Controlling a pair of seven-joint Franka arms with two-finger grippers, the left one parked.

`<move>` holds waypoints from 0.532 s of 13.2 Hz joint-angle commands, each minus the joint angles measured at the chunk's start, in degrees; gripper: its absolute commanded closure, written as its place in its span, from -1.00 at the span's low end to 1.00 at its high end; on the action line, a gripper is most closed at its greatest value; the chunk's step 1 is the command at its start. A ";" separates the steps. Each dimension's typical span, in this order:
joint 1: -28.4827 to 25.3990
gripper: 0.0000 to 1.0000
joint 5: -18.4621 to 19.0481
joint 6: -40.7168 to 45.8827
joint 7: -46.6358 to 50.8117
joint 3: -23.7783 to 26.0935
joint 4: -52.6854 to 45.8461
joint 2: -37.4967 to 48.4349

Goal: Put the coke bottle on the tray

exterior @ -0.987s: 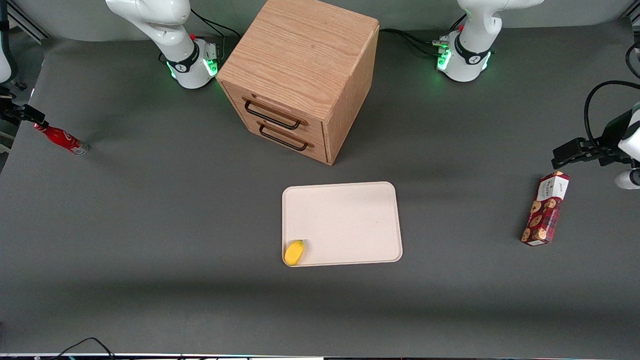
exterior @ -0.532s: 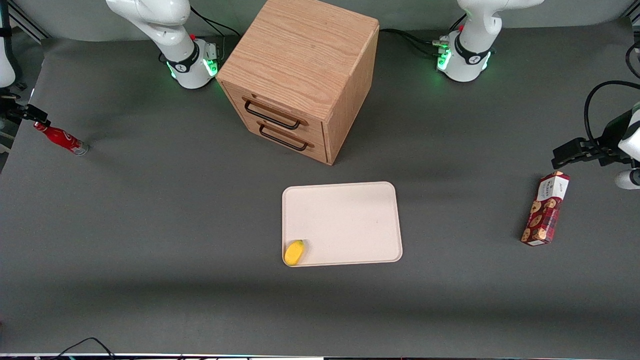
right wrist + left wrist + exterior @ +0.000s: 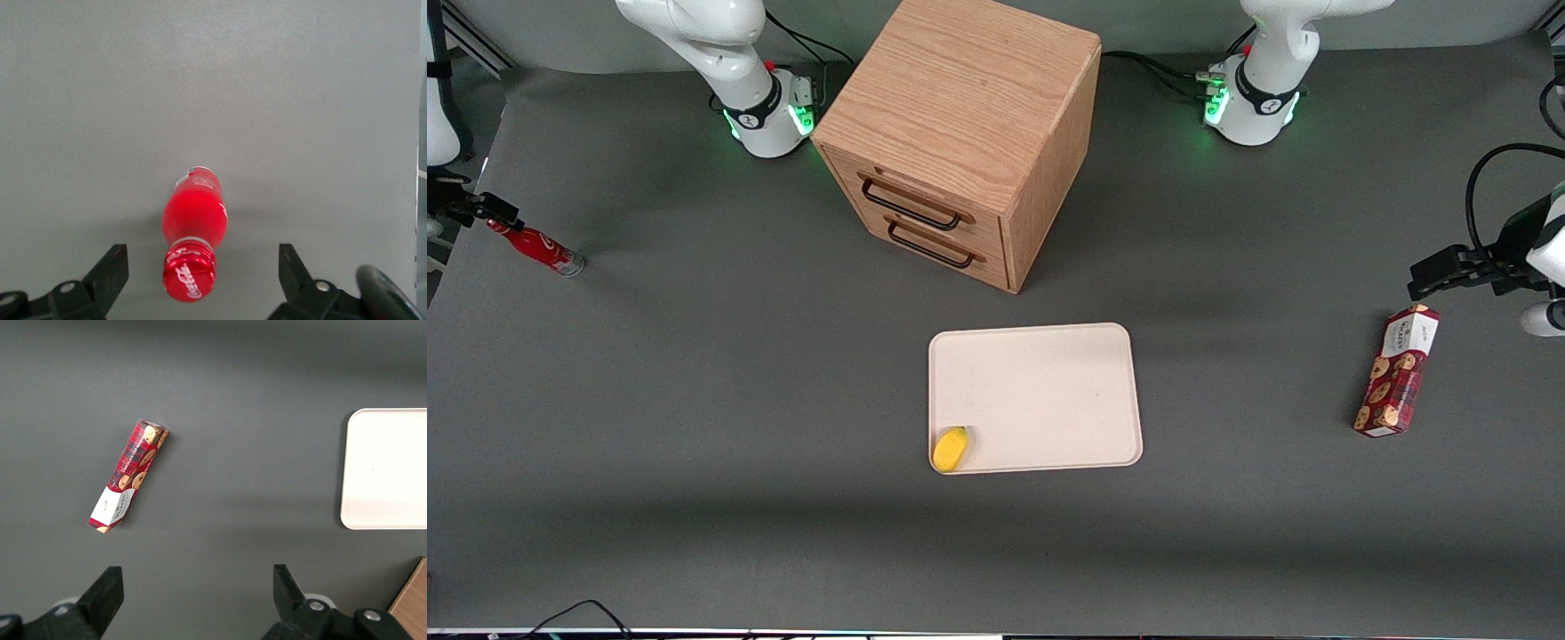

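My gripper is to place the coke bottle on the tray (image 3: 1049, 373), so it needs to grab the bottle next by its end with the cap (image 3: 497, 226).
The coke bottle (image 3: 537, 246) is a slim red bottle standing upright on the grey mat at the working arm's end of the table. My gripper (image 3: 482, 210) hovers just above its red cap and is open. In the right wrist view the gripper (image 3: 201, 257) has one dark finger (image 3: 112, 265) on each side of the coke bottle (image 3: 195, 217), with clear gaps between them and the cap. The cream-white tray (image 3: 1049, 373) lies flat near the table's middle, well apart from the bottle; its edge also shows in the left wrist view (image 3: 390, 467).
A small yellow object (image 3: 950, 447) rests in the tray's corner nearest the front camera. The wooden drawer cabinet (image 3: 960, 133) stands farther from the camera than the tray. A red cookie box (image 3: 1396, 369) lies toward the parked arm's end.
The right arm has shifted slightly over the bottle's cap. The bottle, tray and other things have not moved.
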State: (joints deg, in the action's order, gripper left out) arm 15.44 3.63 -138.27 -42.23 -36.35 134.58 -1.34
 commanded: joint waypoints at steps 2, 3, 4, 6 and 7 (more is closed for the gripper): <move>0.38 -0.78 -2.57 -1.39 -2.06 0.67 0.16 -0.68; 0.29 -0.65 -2.66 -1.48 -2.06 0.67 0.16 -0.86; 0.38 -0.52 -2.92 -1.82 -2.06 1.02 0.16 -1.29; 0.47 -0.16 -3.80 -2.18 -2.06 1.28 0.25 -1.56; 0.47 -0.05 -3.81 -2.18 -2.06 1.37 0.25 -1.56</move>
State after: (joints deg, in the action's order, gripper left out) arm 15.43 1.53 -139.39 -42.34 -35.48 134.67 -2.43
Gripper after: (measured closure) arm 0.317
